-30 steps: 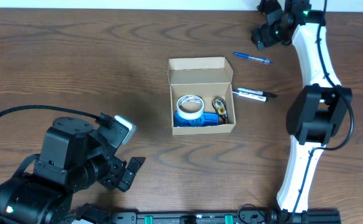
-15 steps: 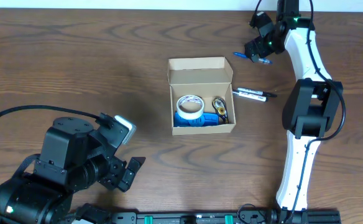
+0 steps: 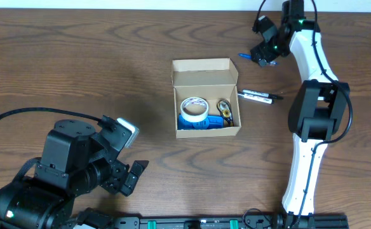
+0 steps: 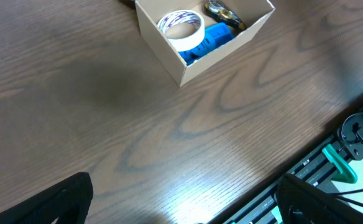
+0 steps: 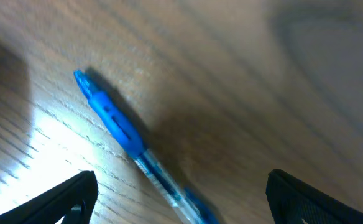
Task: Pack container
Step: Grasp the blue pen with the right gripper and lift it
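The pen and its shadow show below my right gripper's open fingers, so it is too early to close on the blue pen. The gripper lowers first, then closes.
The tan cardboard container (image 3: 206,79) stands open at the table's middle, its flap lid upright at the back. Inside lie a white tape roll (image 3: 194,108), a blue object (image 3: 204,123) and a dark gold-trimmed item (image 3: 225,110); the box also shows in the left wrist view (image 4: 194,59). A blue pen (image 3: 248,57) lies right of the box at the back, a black-and-white marker (image 3: 262,96) nearer. My right gripper (image 3: 262,53) is open, low over the blue pen (image 5: 128,140), which lies between its fingers. My left gripper (image 3: 127,179) is open and empty at the front left.
The table's front edge with a black rail and green clips (image 4: 337,163) runs close by my left gripper. The right arm (image 3: 316,95) stretches along the right side of the table.
My right gripper has moved left and down from the back right corner to sit over the blue pen. The left arm has not moved.
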Robot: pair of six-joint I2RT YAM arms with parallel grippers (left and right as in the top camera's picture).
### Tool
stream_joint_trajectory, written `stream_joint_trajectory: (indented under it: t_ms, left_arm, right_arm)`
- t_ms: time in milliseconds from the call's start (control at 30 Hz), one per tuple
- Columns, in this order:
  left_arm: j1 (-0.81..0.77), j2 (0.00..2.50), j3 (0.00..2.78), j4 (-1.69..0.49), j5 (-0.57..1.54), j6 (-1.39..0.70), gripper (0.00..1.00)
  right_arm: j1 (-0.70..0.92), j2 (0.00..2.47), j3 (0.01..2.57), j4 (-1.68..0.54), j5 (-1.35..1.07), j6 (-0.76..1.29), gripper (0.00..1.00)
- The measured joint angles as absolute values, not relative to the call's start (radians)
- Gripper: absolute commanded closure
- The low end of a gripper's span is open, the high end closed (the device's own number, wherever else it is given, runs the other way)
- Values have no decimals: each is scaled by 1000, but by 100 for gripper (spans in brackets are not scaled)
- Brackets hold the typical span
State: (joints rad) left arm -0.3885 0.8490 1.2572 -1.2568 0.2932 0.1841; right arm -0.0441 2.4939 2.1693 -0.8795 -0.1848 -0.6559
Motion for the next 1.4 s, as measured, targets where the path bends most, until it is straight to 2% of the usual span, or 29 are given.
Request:
stream_joint_trajectory:
  t_ms: [100,200,467,667,867,1133,1400]
  left_arm:
    - [-389,849,1257,-1257,293,184,5]
    - [-389,849,1257,-1257,293,184,5]
    - [-389,849,1257,-1257,294,184,5]
    - [-389,849,1257,-1257,293,184,5]
    - [-389,849,1257,-1257,293,184,5]
    - [-389,849,1257,-1257,293,184,5]
    - [-389,849,1257,-1257,293,184,5]
  right_arm:
    - [-29,2495,2132,-864,-153,-670,8]
    - [-15,2496,2113,-850,-133,-683,10]
    - [-2,2492,2090,-797,-134,-697,28]
    - [4,2478,2054,-751,-127,-698,32]
    - [10,2467,2029,-738,-120,-699,43]
    - [12,2465,2026,-743,-126,-698,48]
    - [7,2465,2026,-769,-150,-691,62]
